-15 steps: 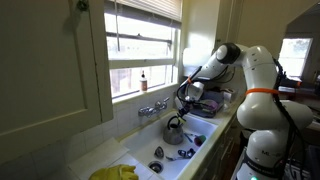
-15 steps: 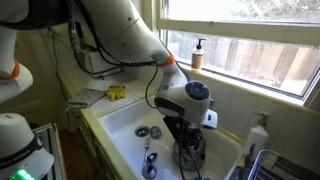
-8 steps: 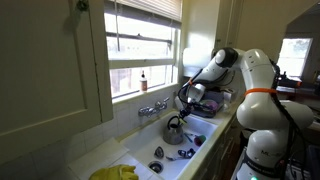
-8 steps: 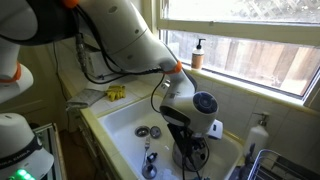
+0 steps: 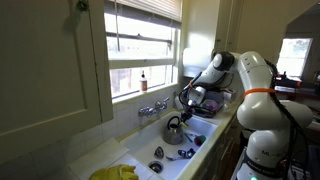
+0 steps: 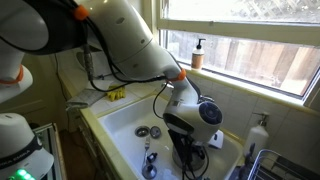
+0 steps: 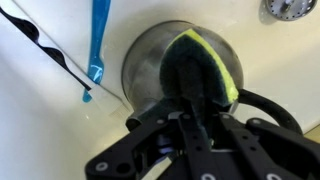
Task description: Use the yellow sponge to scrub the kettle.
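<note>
The sponge is on the kettle and would end there, short of the sink's open bottom, if I opened now, so my gripper should keep hold of it and move about 9 cm back toward my base first, then let go.
The steel kettle point(image 7: 150, 60) stands in the white sink; it shows in both exterior views point(image 5: 173, 127) point(image 6: 196, 158). My gripper point(image 7: 195, 100) is shut on the yellow sponge point(image 7: 200, 65), whose dark green scrub face is turned up toward the wrist camera. In an exterior view the gripper point(image 5: 186, 103) hangs just above the kettle. In an exterior view point(image 6: 190, 150) the arm's wrist hides most of the kettle and the sponge.
A blue brush handle point(image 7: 100, 40) lies in the sink beside the kettle. The sink drain point(image 6: 148, 131) and faucet point(image 5: 152, 108) are close. A soap bottle point(image 6: 198, 52) stands on the window sill. Yellow gloves point(image 5: 115, 172) lie on the counter.
The arm's wrist has shifted and turned a little over the kettle, moving the sponge across its top. The kettle stays in place.
</note>
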Motion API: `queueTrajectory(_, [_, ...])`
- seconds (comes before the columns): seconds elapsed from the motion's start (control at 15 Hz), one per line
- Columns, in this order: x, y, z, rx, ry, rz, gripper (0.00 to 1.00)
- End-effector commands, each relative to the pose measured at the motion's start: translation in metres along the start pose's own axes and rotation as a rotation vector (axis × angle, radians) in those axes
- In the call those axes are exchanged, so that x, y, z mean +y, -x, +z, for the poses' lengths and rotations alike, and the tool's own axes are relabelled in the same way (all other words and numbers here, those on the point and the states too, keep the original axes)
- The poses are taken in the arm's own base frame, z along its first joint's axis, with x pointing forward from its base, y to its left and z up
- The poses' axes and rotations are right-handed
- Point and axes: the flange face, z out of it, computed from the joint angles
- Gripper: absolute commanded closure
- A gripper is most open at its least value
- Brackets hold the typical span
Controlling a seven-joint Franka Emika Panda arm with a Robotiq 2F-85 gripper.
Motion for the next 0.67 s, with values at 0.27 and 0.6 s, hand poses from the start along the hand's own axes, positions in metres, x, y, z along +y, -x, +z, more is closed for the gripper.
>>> queueTrajectory(0.27, [-0.001, 0.003, 0.006, -0.091, 0.033, 0.078, 0.96])
queueTrajectory(0.6, [-0.016, 0.011, -0.008, -0.112, 0.126, 0.231, 0.96])
